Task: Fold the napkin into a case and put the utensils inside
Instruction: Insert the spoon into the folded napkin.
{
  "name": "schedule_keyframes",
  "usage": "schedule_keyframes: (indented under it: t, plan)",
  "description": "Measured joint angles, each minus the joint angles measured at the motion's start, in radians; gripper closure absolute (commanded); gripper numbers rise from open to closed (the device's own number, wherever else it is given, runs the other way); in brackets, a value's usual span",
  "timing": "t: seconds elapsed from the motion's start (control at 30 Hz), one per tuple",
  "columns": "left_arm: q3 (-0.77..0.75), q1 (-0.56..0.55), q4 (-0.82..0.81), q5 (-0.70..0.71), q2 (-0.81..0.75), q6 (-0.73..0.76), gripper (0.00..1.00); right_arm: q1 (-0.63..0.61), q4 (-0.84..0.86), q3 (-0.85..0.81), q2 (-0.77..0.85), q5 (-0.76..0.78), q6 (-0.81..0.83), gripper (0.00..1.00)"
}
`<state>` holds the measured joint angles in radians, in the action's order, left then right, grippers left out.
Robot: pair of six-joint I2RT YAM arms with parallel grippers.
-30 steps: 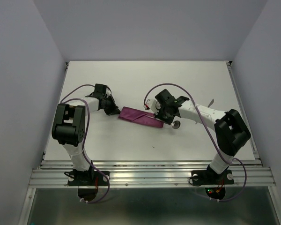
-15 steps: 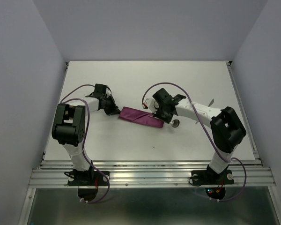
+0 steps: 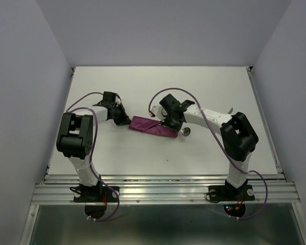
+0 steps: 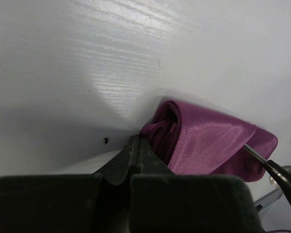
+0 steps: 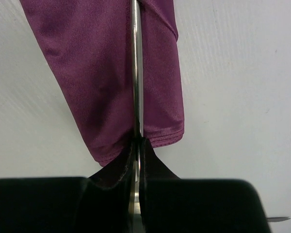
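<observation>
My right gripper should stay closed on the spoon until the spoon's bowl is over the case. The round bowl (image 3: 186, 131) is still beyond the case's short hemmed edge (image 3: 177, 135).
The plum-purple case (image 3: 152, 126) lies flat mid-table as a narrow folded strip. My left gripper (image 3: 126, 120) is shut at its left end, tips (image 4: 136, 141) pinching the cloth edge beside the open fold (image 4: 203, 143). My right gripper (image 3: 169, 122) is over the case's right end, shut on the spoon's thin silver handle (image 5: 135, 73), which runs lengthwise along the cloth (image 5: 97, 73). The spoon's round bowl (image 3: 184, 133) sticks out behind the gripper. A second slender silver piece (image 3: 229, 111) lies on the table by the right arm.
White tabletop (image 3: 158, 87) with grey walls on three sides and a metal rail (image 3: 163, 189) at the near edge. The right arm (image 3: 214, 120) stretches leftward across the table; purple cables loop over both arms.
My right gripper has moved left with the spoon, sliding its handle further along the case; the bowl has shifted left too. The left gripper and the case have stayed put.
</observation>
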<state>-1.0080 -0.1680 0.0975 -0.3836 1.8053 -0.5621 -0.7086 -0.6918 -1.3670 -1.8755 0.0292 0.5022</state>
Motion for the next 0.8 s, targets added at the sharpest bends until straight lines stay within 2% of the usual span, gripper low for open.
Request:
schedule_keyframes:
  t: [0.8]
  plan:
    - [0.000,0.000,0.003,-0.006,0.000,0.008,1.00,-0.013,-0.041,-0.158,-0.126,-0.033,0.063,0.99]
